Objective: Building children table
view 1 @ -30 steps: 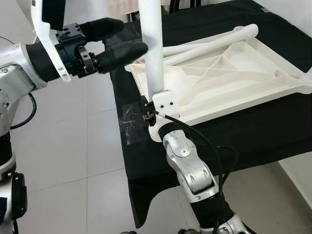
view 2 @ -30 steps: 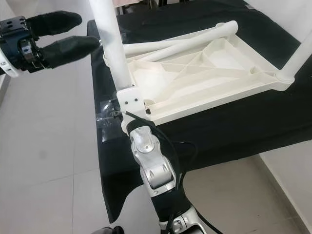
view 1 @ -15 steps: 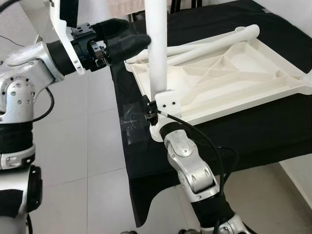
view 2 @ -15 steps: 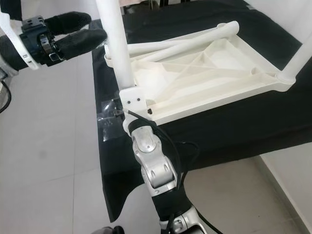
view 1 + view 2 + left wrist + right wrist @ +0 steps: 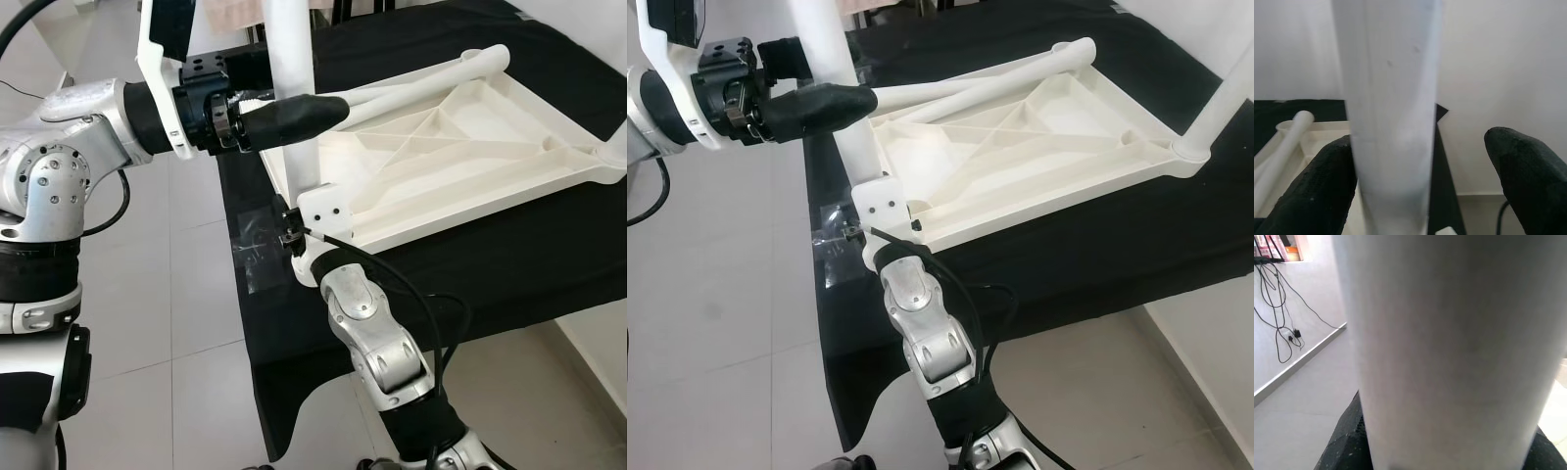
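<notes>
I will close my left gripper next on the leg's upper shaft (image 5: 292, 83) (image 5: 1393, 122), where the sides are still free, as my right gripper already takes up the leg's lower part.
The white table top (image 5: 470, 166) lies upside down on a black-covered table (image 5: 529, 264). A white table leg (image 5: 289, 98) stands upright at its near left corner. My right gripper (image 5: 1449, 455) is shut on the leg's lower part, with black pads (image 5: 1347, 440) showing at either side. My left gripper (image 5: 299, 90) is open and straddles the leg higher up. One finger (image 5: 294, 116) crosses in front of the leg and the other is behind it. In the left wrist view the leg (image 5: 1391, 122) rests against one finger (image 5: 1317, 191), with a gap to the other (image 5: 1528, 166).
Another white leg (image 5: 1215, 108) stands upright at the near right corner. Two loose legs (image 5: 421, 83) lie along the back of the table top. Pale tiled floor (image 5: 176, 323) lies to the left of the table, and a taped patch (image 5: 257, 250) marks the cloth's left edge.
My left gripper has swung right from beside the leg and now has a finger on each side of it. The right gripper and leg have held still.
</notes>
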You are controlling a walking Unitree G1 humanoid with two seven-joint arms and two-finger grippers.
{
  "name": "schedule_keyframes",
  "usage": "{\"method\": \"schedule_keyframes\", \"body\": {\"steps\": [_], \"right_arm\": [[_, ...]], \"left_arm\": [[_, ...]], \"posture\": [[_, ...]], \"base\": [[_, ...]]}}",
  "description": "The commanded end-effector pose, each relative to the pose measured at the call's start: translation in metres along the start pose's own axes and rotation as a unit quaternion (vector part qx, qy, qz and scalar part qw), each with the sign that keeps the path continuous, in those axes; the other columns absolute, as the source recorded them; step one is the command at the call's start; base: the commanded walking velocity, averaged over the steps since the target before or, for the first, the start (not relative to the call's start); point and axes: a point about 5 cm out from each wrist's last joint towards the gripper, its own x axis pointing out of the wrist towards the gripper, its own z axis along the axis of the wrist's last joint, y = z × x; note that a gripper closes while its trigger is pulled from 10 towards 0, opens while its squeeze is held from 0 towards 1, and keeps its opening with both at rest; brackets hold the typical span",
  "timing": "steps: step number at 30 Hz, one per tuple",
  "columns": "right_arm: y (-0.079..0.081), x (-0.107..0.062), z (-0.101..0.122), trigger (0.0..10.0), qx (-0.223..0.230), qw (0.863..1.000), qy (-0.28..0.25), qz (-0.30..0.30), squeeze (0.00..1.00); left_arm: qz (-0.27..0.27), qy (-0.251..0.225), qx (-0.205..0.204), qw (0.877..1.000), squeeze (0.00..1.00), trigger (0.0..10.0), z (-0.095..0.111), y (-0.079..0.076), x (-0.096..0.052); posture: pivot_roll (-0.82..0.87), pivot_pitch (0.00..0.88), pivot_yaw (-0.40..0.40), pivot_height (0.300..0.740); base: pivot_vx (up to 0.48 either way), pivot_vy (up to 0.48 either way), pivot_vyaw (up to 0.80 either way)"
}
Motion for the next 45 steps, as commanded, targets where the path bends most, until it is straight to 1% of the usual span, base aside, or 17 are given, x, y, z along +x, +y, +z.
{"method": "schedule_keyframes", "body": {"steps": [1, 2, 3, 22, 23, 24, 25, 28, 31, 32, 36, 37, 38, 40, 43, 44, 45], "right_arm": [[0.041, -0.011, -0.04, 10.0, 0.071, 0.99, 0.108, 0.049, 0.0], [0.042, -0.011, -0.039, 10.0, 0.072, 0.99, 0.108, 0.05, 0.0], [0.042, -0.01, -0.039, 10.0, 0.072, 0.99, 0.107, 0.05, 0.0], [0.039, -0.007, -0.036, 10.0, 0.071, 0.991, 0.103, 0.053, 0.0], [0.038, -0.006, -0.031, 10.0, 0.072, 0.991, 0.089, 0.065, 0.65], [0.038, -0.006, -0.031, 10.0, 0.072, 0.991, 0.089, 0.065, 0.65], [0.036, -0.004, -0.026, 10.0, 0.078, 0.991, 0.073, 0.074, 1.0], [0.03, 0.002, -0.012, 10.0, 0.09, 0.99, 0.033, 0.102, 1.0], [0.014, 0.013, 0.015, 10.0, 0.082, 0.975, -0.028, 0.206, 1.0], [0.007, 0.017, 0.021, 10.0, 0.061, 0.966, -0.036, 0.249, 1.0], [-0.003, 0.02, 0.025, 10.0, 0.032, 0.955, -0.037, 0.294, 1.0], [-0.012, 0.023, 0.026, 10.0, -0.018, 0.942, -0.031, 0.335, 0.79], [-0.012, 0.023, 0.026, 10.0, -0.018, 0.942, -0.031, 0.335, 0.79], [-0.029, 0.029, 0.028, 10.0, -0.087, 0.914, -0.008, 0.396, 0.0], [-0.044, 0.038, 0.041, 10.0, -0.092, 0.889, 0.007, 0.448, 0.0], [-0.044, 0.038, 0.041, 10.0, -0.092, 0.889, 0.007, 0.448, 0.0], [-0.047, 0.041, 0.049, 10.0, -0.07, 0.874, 0.003, 0.482, 0.0]], "left_arm": [[0.032, -0.001, 0.019, 0.999, 0.0, 10.0, 0.004, 0.006, 0.002], [0.058, -0.005, 0.022, 0.998, 0.0, 10.0, 0.004, 0.012, 0.005], [0.084, -0.007, 0.019, 0.996, 0.0, 0.0, 0.003, 0.019, 0.008], [0.064, -0.025, -0.014, 0.998, 0.0, 0.0, -0.002, 0.017, 0.017], [0.06, -0.029, -0.018, 0.998, 0.0, 0.0, -0.003, 0.014, 0.018], [0.06, -0.029, -0.018, 0.998, 0.0, 0.0, -0.003, 0.014, 0.018], [0.057, -0.032, -0.021, 0.998, 0.0, 0.0, -0.003, 0.012, 0.019], [0.05, -0.037, -0.028, 0.998, 0.0, 0.0, -0.004, 0.009, 0.02], [0.033, -0.036, -0.033, 0.998, 0.0, 0.0, -0.007, 0.004, 0.024], [0.026, -0.035, -0.034, 0.998, 0.0, 0.0, -0.008, 0.002, 0.025], [0.019, -0.034, -0.035, 0.999, 0.0, 0.0, -0.009, 0.0, 0.026], [0.015, -0.032, -0.035, 0.999, 0.0, 0.0, -0.01, -0.001, 0.027], [0.015, -0.032, -0.035, 0.999, 0.0, 0.0, -0.01, -0.001, 0.027], [0.012, -0.03, -0.036, 0.999, 0.0, 0.0, -0.011, -0.004, 0.028], [0.01, -0.028, -0.038, 0.999, 0.0, 0.0, -0.013, -0.008, 0.028], [0.01, -0.028, -0.038, 0.999, 0.0, 0.0, -0.013, -0.008, 0.028], [0.01, -0.029, -0.039, 0.999, 0.0, 0.0, -0.014, -0.01, 0.027]], "posture": [[0.07, 0.201, 0.067, 0.74], [0.07, 0.201, 0.068, 0.74], [0.07, 0.202, 0.068, 0.74], [0.06, 0.201, 0.065, 0.74], [0.06, 0.2, 0.06, 0.74], [0.06, 0.2, 0.06, 0.74], [0.06, 0.2, 0.06, 0.74], [0.05, 0.201, 0.059, 0.74], [0.05, 0.201, 0.059, 0.74], [0.04, 0.201, 0.058, 0.74], [0.04, 0.2, 0.056, 0.74], [0.04, 0.201, 0.054, 0.74], [0.04, 0.201, 0.054, 0.74], [0.04, 0.201, 0.054, 0.74], [0.04, 0.205, 0.052, 0.74], [0.04, 0.205, 0.052, 0.74], [0.04, 0.206, 0.051, 0.74]], "base": [[0.0, 0.0, 0.0], [0.0, 0.0, 0.0], [0.0, 0.0, 0.0], [0.0, 0.0, 0.0], [0.0, 0.0, 0.0], [0.0, 0.0, 0.0], [0.0, 0.0, 0.0], [0.0, 0.0, 0.0], [0.0, 0.0, 0.0], [0.0, 0.0, 0.0], [0.0, 0.0, 0.0], [0.0, 0.0, 0.0], [0.0, 0.0, 0.0], [0.0, 0.0, 0.0], [0.0, 0.0, 0.0], [0.0, 0.0, 0.0], [0.0, 0.0, 0.0]]}}
